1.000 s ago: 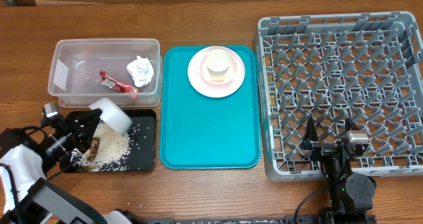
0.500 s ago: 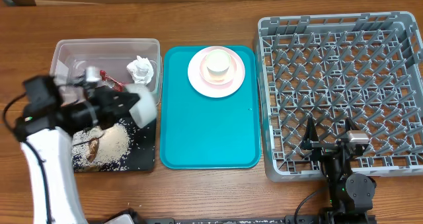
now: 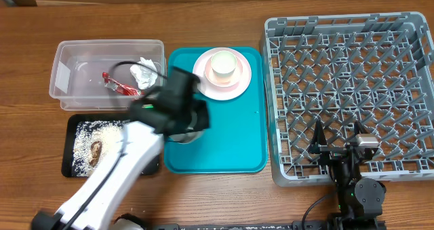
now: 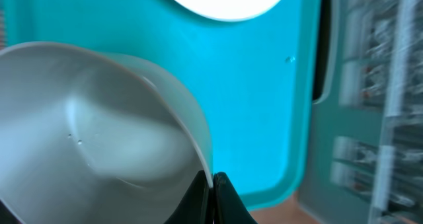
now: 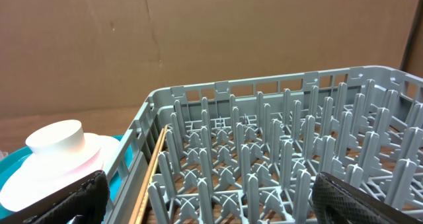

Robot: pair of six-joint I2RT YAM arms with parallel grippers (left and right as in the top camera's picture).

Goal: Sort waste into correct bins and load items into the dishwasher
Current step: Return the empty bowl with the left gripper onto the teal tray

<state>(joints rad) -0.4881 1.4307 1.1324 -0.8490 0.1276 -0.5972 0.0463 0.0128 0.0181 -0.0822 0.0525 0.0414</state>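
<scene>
I will move the whitish bowl [image 4: 99, 131] in my left gripper farther in over the teal tray, then set it down and let go. It is still tilted near the tray's edge beside the black tray, so it would land short if I opened now.
My left gripper [image 3: 183, 115] hangs over the left part of the teal tray [image 3: 227, 145]. In the left wrist view it [image 4: 213, 184] is shut on the rim of a whitish bowl [image 4: 99, 131], which looks empty. The black tray [image 3: 142, 159] holds white rice [image 3: 88, 138] and a brown scrap [image 3: 95, 148]. The clear tub [image 3: 74, 70] holds the white napkin [image 3: 144, 70] and the red wrapper [image 3: 121, 87]. The pink plate [image 3: 203, 77] carries a cream cup [image 3: 224, 64]. My right gripper [image 3: 337, 147] is open and empty at the grey dish rack's [image 3: 352, 74] front edge.
The right wrist view shows the rack's upright pegs [image 5: 264, 151] between my open fingers [image 5: 208, 194], with the plate [image 5: 39, 178] and cup [image 5: 56, 137] at the far left. The left arm crosses the black tray's right end. Bare wood table [image 3: 217, 13] surrounds everything.
My left arm has swung from above the black tray to the right, carrying the bowl over the teal tray. The rice now lies in the black tray. The right arm has not moved.
</scene>
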